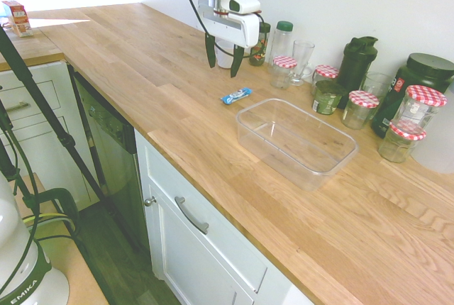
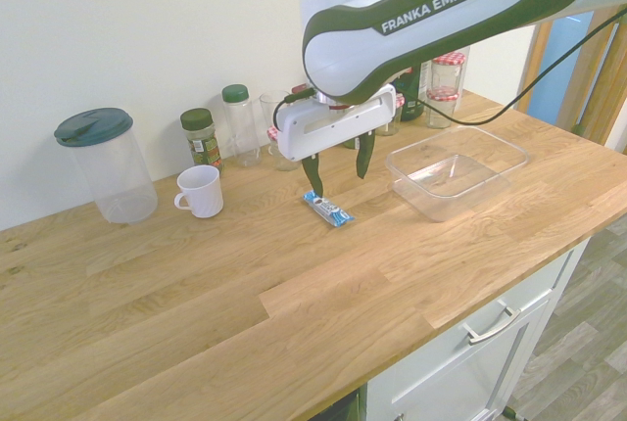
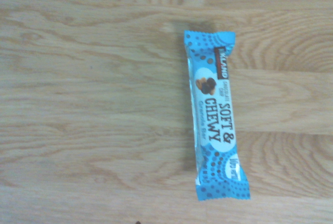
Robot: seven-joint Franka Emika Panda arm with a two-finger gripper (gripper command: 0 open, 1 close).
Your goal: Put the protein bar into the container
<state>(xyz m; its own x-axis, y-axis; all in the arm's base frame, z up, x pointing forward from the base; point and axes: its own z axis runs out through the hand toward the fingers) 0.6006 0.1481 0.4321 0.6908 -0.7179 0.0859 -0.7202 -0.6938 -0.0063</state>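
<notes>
I should next grab the protein bar across the middle of its wrapper (image 1: 237,96) (image 3: 215,115), because the bar is long and slim and has flat crimped ends.
The protein bar (image 1: 236,96) (image 2: 326,210) (image 3: 216,115), in a bright blue wrapper with white print, lies flat on the wooden counter. The container (image 1: 294,140) (image 2: 457,171), a large clear lidless tub, stands empty a short way from the bar. My gripper (image 1: 223,62) (image 2: 338,167) hangs open above the counter, fingers pointing down. It is a little above the bar and holds nothing.
Glass jars with red-checked lids (image 1: 363,108), a dark shaker (image 1: 355,62) and spice bottles (image 1: 282,41) line the wall behind the tub. A white mug (image 2: 201,191) and a tall clear lidded canister (image 2: 105,163) stand along the wall too. The counter edge (image 1: 213,184) drops off in front.
</notes>
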